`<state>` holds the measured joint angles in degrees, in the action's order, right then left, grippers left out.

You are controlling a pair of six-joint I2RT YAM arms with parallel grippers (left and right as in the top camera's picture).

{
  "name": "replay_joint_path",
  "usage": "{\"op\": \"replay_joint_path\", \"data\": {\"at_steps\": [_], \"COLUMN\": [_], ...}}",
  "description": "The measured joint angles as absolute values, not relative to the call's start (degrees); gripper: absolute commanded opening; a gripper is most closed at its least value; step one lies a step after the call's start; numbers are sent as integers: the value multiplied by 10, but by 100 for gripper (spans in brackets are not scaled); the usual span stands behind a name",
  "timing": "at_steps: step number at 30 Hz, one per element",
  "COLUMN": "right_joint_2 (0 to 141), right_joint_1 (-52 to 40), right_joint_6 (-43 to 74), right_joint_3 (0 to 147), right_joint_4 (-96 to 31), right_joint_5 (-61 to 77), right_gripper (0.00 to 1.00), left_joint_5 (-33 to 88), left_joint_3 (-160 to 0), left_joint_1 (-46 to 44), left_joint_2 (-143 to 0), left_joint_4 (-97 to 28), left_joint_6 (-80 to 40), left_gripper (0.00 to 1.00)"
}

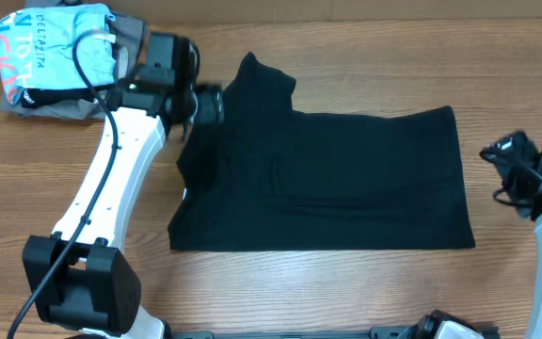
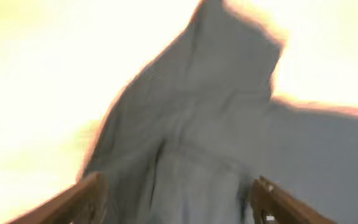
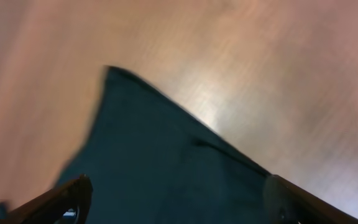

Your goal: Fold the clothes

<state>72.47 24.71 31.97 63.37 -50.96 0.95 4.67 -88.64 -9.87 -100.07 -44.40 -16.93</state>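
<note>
I should next grab the black T-shirt with my left gripper by the sleeve that sticks out at its far edge [image 1: 303, 115]. Then I can fold it toward the T-shirt's near edge [image 1: 323, 249].
The black T-shirt [image 1: 337, 179] lies flat across the middle of the table, folded lengthwise, with one sleeve [image 1: 263, 80] sticking out at the far left. My left gripper [image 1: 199, 105] hovers at the shirt's far left edge beside that sleeve. In the blurred left wrist view the shirt looks washed-out grey [image 2: 216, 124], and the fingers [image 2: 176, 199] are spread wide with nothing between them. My right gripper [image 1: 506, 155] is off the shirt's right edge. In the right wrist view its fingers [image 3: 176, 199] are wide open above the shirt's corner [image 3: 160, 168].
A light blue printed shirt [image 1: 55, 47] lies on a grey folded garment [image 1: 26, 104] at the far left corner. Bare wood table [image 1: 346, 292] surrounds the black shirt. The left arm [image 1: 111, 188] stretches over the table's left side.
</note>
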Motion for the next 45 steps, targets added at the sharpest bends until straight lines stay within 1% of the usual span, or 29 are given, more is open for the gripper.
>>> {"op": "replay_joint_path", "data": {"at_steps": [1,2,4,5,12,17,19,21,24,32,35,39,41,44,45], "right_joint_2": [725,725,725,725,725,725,725,725,725,725,725,725,725,725,725], "right_joint_1": [247,247,247,247,247,247,247,247,247,247,247,247,247,247,247], "right_joint_6": [312,306,295,290,258,248,243,237,231,218,216,215,214,213,214], "right_joint_3": [638,640,640,640,640,640,640,640,640,640,640,640,640,640,640], "right_joint_4": [-505,-502,-507,-516,-570,-586,-591,-596,-602,-605,-606,-609,-611,-611,-611], "right_joint_5": [22,35,55,63,92,97,97,98,99,99,99,99,99,99,99], "right_gripper": [92,92,92,92,92,92,92,92,92,92,92,92,92,91,90], "left_joint_5": [47,47,50,52,77,89,88,87,87,78,63,53,51,51,51], "left_joint_3": [-894,-902,-921,-932,-1003,-1011,-1011,-1011,-1011,-1016,-1017,-1017,-1017,-1017,-1017], "left_joint_1": [-99,-99,-99,-99,-99,-108,-116,-123,-136,-143,-142,-141,-141,-139,-139], "left_joint_2": [-1005,-1011,-1032,-1047,-1193,-1282,-1307,-1322,-1331,-1336,-1349,-1374,-1382,-1387,-1387], "left_joint_4": [-407,-382,-340,-328,-256,-204,-175,-159,-137,-119,-111,-103,-102,-95,-95], "left_joint_6": [-153,-140,-110,-95,-29,16,29,37,49,51,51,51,51,52,52], "left_gripper": [80,82,91,100,100,100,98,91,85,83,84,81,77,62,56]}}
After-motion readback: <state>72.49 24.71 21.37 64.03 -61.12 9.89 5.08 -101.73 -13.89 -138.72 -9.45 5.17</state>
